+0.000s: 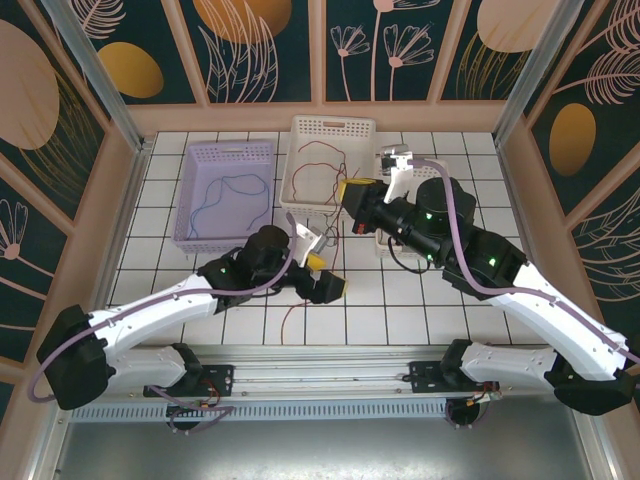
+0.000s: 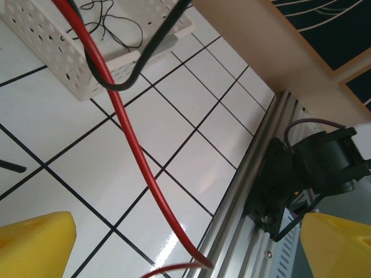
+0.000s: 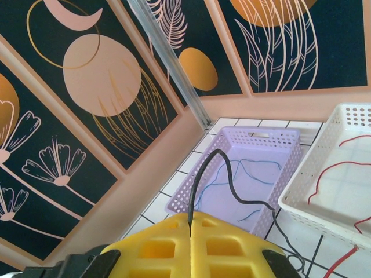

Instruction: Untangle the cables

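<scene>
The robot's left gripper will reach the red cable to untangle the cables, and it will grab the part of it clear of the black cable's crossing (image 1: pixel 335 264) (image 2: pixel 146 168).
My right gripper (image 3: pixel 190 231) is shut on a black cable (image 3: pixel 231 180), which arches out of its yellow fingers and trails down to the table. In the top view that gripper (image 1: pixel 350 190) hangs over the front of the white basket (image 1: pixel 300 160). My left gripper (image 1: pixel 324 274) is open above the tiles at mid-table. In the left wrist view a red cable (image 2: pixel 132 152) runs down between its wide-apart yellow fingers (image 2: pixel 35 243) without being held, and the black cable (image 2: pixel 119 86) crosses over it. A loose red end (image 1: pixel 290 318) lies near the front edge.
A lilac basket (image 1: pixel 190 185) at the back left holds a blue cable (image 1: pixel 228 190). The white basket holds a red cable (image 1: pixel 322 160). A smaller white basket (image 2: pixel 64 66) with black wires (image 2: pixel 113 26) sits under the right arm. The aluminium rail (image 2: pixel 255 191) borders the table.
</scene>
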Available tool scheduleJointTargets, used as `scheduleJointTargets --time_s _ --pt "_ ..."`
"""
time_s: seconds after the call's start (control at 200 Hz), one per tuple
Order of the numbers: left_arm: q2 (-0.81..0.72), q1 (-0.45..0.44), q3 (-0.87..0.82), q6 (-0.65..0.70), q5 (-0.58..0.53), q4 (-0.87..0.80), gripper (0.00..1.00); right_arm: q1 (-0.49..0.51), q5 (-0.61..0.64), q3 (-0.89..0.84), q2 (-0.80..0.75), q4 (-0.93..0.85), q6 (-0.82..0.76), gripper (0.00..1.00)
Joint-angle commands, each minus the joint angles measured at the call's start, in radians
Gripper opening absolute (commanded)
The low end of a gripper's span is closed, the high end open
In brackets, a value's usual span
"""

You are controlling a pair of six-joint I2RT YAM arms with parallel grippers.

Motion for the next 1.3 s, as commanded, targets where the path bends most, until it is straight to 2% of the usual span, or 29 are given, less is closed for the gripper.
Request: scheduleJointTargets --time_s 0.0,0.07,0.11,0.305,0.535,0.631,0.856,1.076,1.296 --pt "0.035 -0.021 0.008 0.001 -0.068 0.007 0.99 0.008 -0.020 0.035 -0.003 0.030 -0.014 0.00" --pt "0.059 -0.032 0.027 0.013 -0.112 -0.015 0.98 0.008 -0.022 0.035 -0.004 0.032 -0.012 0.00" --pt "0.068 -0.036 0.036 0.017 -0.142 -0.024 0.94 0.007 -0.022 0.035 -0.003 0.033 -0.012 0.00" --pt "0.083 -0.039 0.048 0.022 -0.217 -0.029 0.54 0.008 -0.020 0.033 -0.010 0.029 -0.008 0.00" --pt "0.076 -0.040 0.042 0.017 -0.212 -0.005 0.18 0.008 -0.004 0.023 -0.020 0.029 -0.009 0.00" --pt "0.057 -0.040 0.041 0.023 -0.209 -0.004 0.00 0.007 0.019 0.020 -0.025 0.022 -0.011 0.00" --pt "-0.083 -0.040 0.041 0.045 -0.216 -0.071 0.00 -0.027 0.187 -0.046 -0.086 -0.002 -0.005 0.00" --pt "-0.210 -0.038 0.075 0.102 -0.179 -0.214 0.00 -0.211 0.194 -0.107 -0.150 -0.013 0.036 0.00" --pt "-0.291 -0.039 0.102 0.191 -0.227 -0.372 0.00 -0.413 0.204 -0.106 -0.171 -0.069 0.084 0.00"
